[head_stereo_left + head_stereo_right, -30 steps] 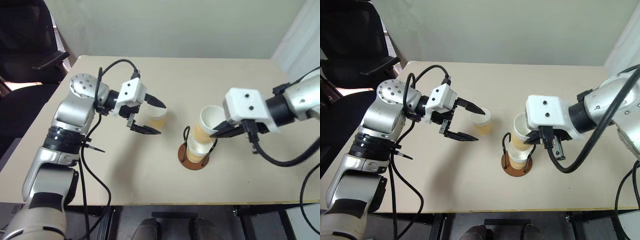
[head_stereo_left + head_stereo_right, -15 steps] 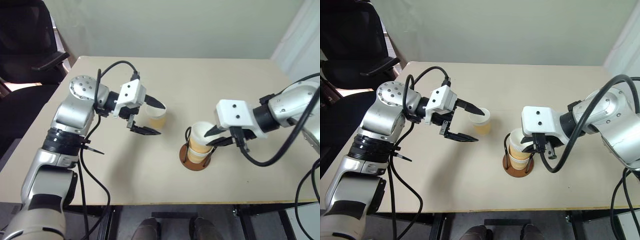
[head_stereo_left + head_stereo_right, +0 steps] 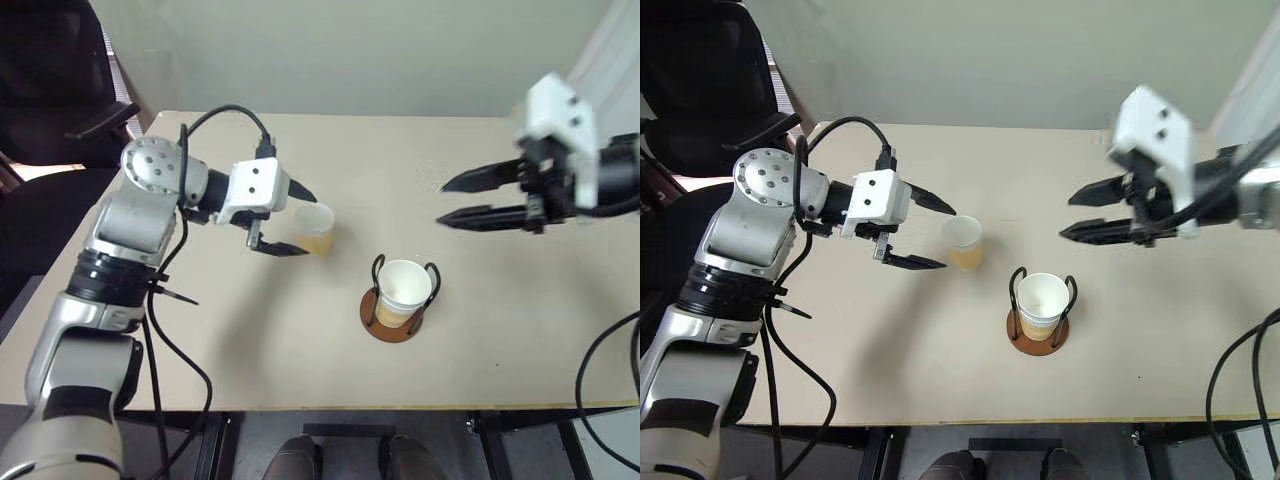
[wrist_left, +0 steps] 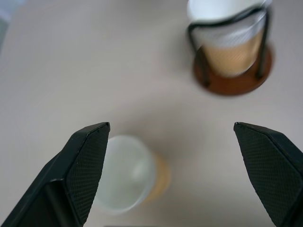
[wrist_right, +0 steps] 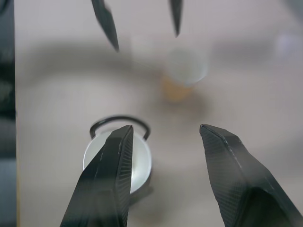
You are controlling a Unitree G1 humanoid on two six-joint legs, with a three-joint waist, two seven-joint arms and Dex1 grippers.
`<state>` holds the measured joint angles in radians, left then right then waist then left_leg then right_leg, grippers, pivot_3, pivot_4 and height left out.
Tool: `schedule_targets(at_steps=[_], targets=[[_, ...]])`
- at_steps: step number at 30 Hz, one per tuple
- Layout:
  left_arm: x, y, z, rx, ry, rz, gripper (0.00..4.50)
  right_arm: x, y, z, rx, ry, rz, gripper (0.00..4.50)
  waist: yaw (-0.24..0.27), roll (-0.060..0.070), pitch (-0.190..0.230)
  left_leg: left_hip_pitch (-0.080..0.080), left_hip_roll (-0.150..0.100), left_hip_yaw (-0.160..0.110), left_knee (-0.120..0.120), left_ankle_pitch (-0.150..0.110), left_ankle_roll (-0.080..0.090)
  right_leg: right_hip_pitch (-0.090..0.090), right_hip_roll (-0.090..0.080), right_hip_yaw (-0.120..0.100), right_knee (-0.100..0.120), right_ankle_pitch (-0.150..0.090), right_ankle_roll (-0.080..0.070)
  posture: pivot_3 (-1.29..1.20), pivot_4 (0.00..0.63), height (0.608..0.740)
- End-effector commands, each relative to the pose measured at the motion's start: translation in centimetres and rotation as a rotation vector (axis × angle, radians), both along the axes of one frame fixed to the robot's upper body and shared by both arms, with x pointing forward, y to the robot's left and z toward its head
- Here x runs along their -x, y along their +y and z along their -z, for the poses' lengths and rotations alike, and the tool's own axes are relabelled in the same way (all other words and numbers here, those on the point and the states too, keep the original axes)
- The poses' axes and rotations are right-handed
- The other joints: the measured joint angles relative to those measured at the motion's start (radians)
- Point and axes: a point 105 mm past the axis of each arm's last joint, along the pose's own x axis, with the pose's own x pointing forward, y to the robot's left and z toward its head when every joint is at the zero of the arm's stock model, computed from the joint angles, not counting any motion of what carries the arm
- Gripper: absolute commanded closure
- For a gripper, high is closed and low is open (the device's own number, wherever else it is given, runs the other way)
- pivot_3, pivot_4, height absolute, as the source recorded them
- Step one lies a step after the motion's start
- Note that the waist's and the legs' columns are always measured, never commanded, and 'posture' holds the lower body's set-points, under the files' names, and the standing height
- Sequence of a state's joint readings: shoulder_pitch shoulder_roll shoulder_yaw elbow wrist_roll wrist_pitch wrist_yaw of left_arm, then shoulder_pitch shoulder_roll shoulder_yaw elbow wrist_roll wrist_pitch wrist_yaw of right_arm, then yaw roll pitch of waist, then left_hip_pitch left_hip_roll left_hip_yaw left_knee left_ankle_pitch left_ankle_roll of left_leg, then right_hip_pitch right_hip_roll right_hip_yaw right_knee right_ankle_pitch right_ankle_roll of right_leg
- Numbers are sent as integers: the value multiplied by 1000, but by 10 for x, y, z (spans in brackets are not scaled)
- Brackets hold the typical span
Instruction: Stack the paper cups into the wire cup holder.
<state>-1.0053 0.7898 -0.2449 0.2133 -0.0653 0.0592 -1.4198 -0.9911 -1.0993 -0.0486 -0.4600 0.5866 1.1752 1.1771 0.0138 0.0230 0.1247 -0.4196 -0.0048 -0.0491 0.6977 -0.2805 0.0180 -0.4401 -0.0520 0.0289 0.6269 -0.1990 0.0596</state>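
The lone cup has a round, sloping body [image 3: 319,245]. My left gripper grabs its open rim [image 3: 311,235] next, where the cup's thin edge has two facing sides.
The wire cup holder [image 3: 383,325] stands on the table, near its front edge, with paper cups [image 3: 404,288] nested upright between its black loops. A lone paper cup [image 3: 313,230] stands to the left of it. My left gripper [image 3: 309,224] is open, its fingertips still short of that lone cup. In the left wrist view the lone cup [image 4: 128,175] sits close to one finger. My right gripper [image 3: 441,204] hangs open and empty, raised above the table to the right of the holder. The right wrist view looks down on the holder's cups [image 5: 143,161].
The beige table [image 3: 480,330] has its front edge close below the holder. A black office chair [image 3: 60,80] stands off the table's far left corner. Black cables trail from both arms. A pale wall runs behind the table.
My right gripper has let go of the cup, which now sits nested in the holder. It has opened and risen up and to the right. My left gripper has moved slightly back and to the left, away from the lone cup.
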Motion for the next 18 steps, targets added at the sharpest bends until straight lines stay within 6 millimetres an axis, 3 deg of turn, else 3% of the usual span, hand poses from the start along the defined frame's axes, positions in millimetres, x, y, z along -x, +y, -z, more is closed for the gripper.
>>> schedule_targets(at_steps=[1, 6, 18], targets=[[-9, -2, -2, -83, -125, -45, 0, 9, -8, -4, -21, -25, 22, 2238, -1, 0, 0, 0, 0, 0, 0, 0, 0, 0, 0, 0, 0, 0, 0, 0, 150, 740], [-26, -18, 11, -139, -200, -96, 0, 10, -16, 3, -28, 21, 66, 2238, 0, 0, 0, 0, 0, 0, 1, 1, -1, 0, 0, 0, 2, 0, 0, 0, 150, 740], [-52, -26, 25, -192, -281, -169, 0, 13, -21, 7, -19, 80, 83, 2238, 2, 0, 0, -1, 0, 1, -1, 0, -1, -2, 0, 0, 1, 0, 1, 0, 150, 740]])
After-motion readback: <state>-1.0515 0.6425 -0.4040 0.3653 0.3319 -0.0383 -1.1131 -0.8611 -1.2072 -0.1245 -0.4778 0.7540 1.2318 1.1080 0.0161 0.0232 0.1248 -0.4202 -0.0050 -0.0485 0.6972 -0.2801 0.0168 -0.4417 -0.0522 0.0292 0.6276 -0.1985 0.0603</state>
